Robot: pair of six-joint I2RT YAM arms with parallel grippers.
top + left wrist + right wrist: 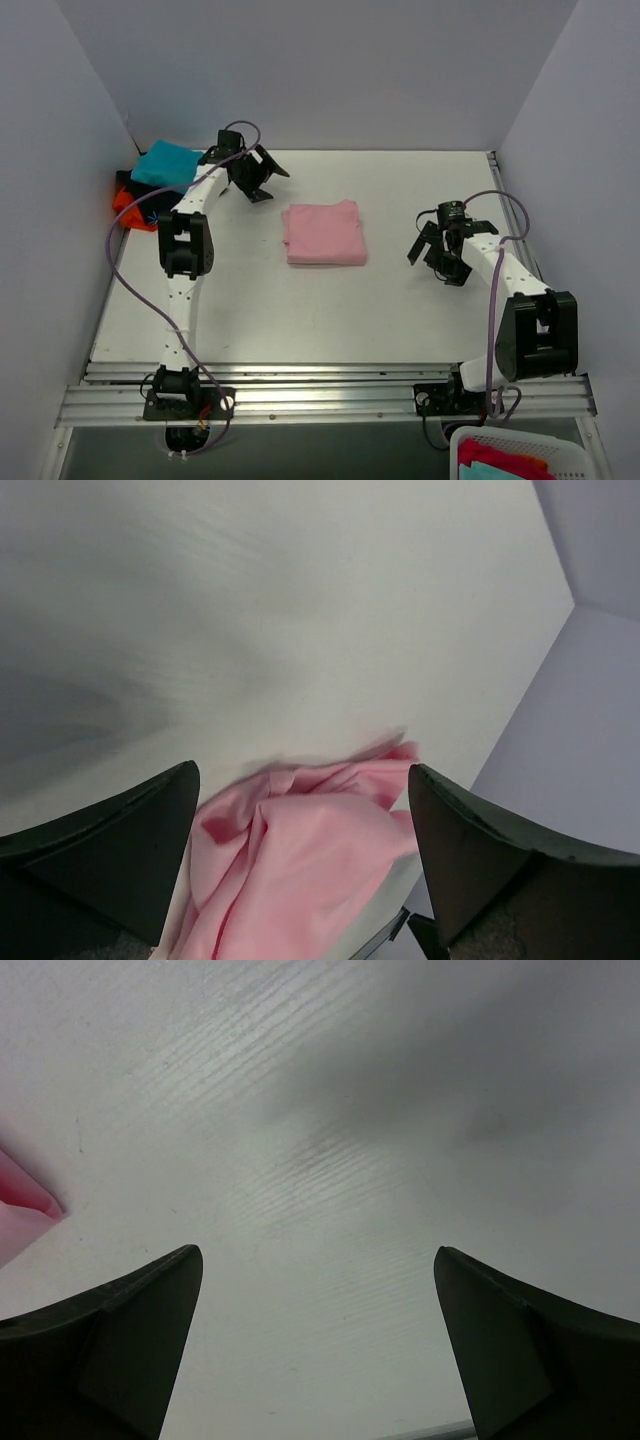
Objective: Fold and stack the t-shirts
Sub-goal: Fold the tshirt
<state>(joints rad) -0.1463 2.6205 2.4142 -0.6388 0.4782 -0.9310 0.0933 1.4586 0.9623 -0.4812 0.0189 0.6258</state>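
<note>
I need to stack the folded pink t-shirt still folded, so next I should grab its layers together with my left gripper at the t-shirt's edge facing the pile.
A light-pink t-shirt (324,233) lies folded into a neat rectangle in the middle of the table. In the left wrist view the pink t-shirt (300,860) shows beyond the fingers, a little rumpled at its edge. My left gripper (255,175) (303,775) hovers open behind and to the left of it, holding nothing. At the back left corner, a teal t-shirt (165,163) lies on a pile with a black one (124,184) and an orange-red one (130,211). My right gripper (440,255) (315,1255) stands open over bare table to the right of the pink shirt, whose corner (20,1210) shows at the left edge.
A white basket (470,445) with more coloured cloth sits below the table's front right corner. Grey walls close in the table (400,320) on the left, back and right. A metal rail (330,385) runs along the front edge.
</note>
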